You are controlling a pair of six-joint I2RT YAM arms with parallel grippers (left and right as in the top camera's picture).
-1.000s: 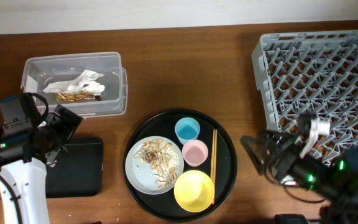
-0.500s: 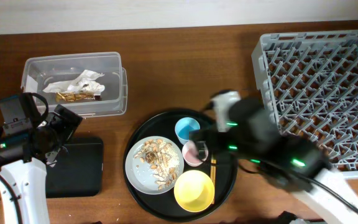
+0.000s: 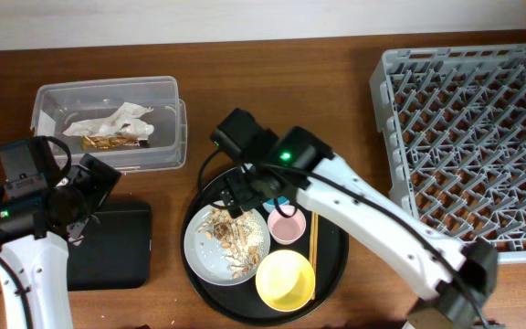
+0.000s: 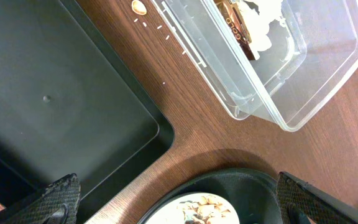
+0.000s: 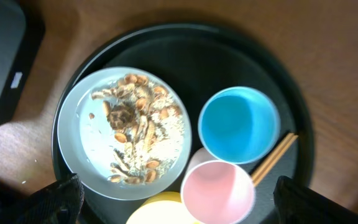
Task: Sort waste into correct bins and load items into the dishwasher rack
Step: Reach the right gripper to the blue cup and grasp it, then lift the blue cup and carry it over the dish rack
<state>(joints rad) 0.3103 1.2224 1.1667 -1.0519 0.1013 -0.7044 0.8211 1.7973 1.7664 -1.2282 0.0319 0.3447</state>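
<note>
I should grab the blue cup (image 5: 238, 124) by its rim (image 5: 203, 126) with my right gripper next. The cup's body and base then stay free to load into the rack.
My right gripper (image 5: 179, 205) hangs open over the round black tray (image 3: 336, 265), with nothing between its fingers. Below it sit the grey plate (image 5: 86, 130) with food scraps (image 5: 132, 124), the blue cup (image 5: 238, 124), the pink cup (image 5: 217, 190), the yellow bowl (image 5: 160, 214) and the chopsticks (image 5: 275, 155). My left gripper (image 3: 92, 196) is open and empty at the far left, between the clear tub (image 3: 167, 91) and the shallow black tray (image 3: 117, 242). The crumpled wrapper (image 3: 108, 123) lies inside the tub. The grey rack (image 3: 482, 137) fills the right side.
My right arm (image 3: 373, 228) stretches from the lower right across the round tray and hides most of the blue cup from above. A small scrap (image 4: 140, 6) lies on the wood beside the tub. The table's back edge runs along the top.
My right arm has swung left from beside the rack to above the round tray, gripper still open. My left arm has not moved.
</note>
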